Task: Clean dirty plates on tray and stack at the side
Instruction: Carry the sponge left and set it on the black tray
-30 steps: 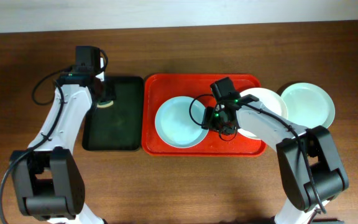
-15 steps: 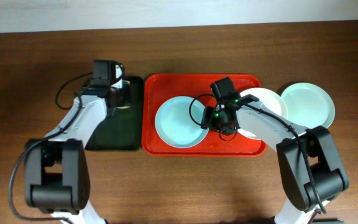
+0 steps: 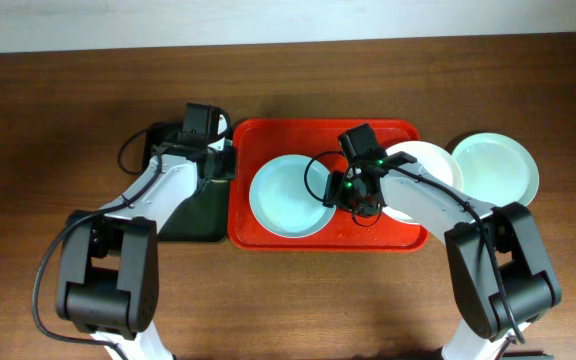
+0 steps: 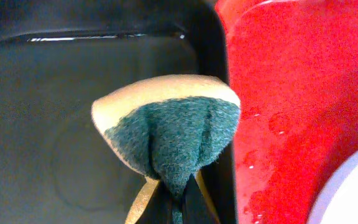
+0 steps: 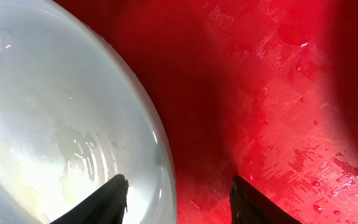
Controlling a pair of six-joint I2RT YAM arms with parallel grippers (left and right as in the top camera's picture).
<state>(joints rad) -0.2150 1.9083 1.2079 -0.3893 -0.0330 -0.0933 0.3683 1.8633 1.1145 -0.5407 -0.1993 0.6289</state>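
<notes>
My right gripper has the mint-blue plate's rim (image 5: 171, 193) running between its fingers and back past them, so it should close on the plate's rim.
A pale mint-blue plate (image 3: 288, 197) lies on the left of the red tray (image 3: 303, 137). A white plate (image 3: 426, 165) lies at the tray's right end, partly under my right arm. A second pale plate (image 3: 495, 168) sits on the table to the right of the tray. My right gripper (image 3: 356, 198) is open, its fingers (image 5: 179, 202) astride the rim of the mint-blue plate (image 5: 55, 124), one over the plate and one over the wet tray (image 5: 291, 93). My left gripper (image 3: 216, 160) is shut on a green-and-yellow sponge (image 4: 166, 124) over the black tray's right edge, beside the red tray (image 4: 291, 81).
The narrower black tray (image 3: 183, 215) lies left of the red tray, and its wet floor shows in the left wrist view (image 4: 48, 124). A plate's edge (image 4: 353, 193) shows at the bottom right of that view. Brown table surrounds both trays.
My left arm has moved right across the black tray with the sponge, from its far left corner to its right edge. The right arm and the plates have not moved.
</notes>
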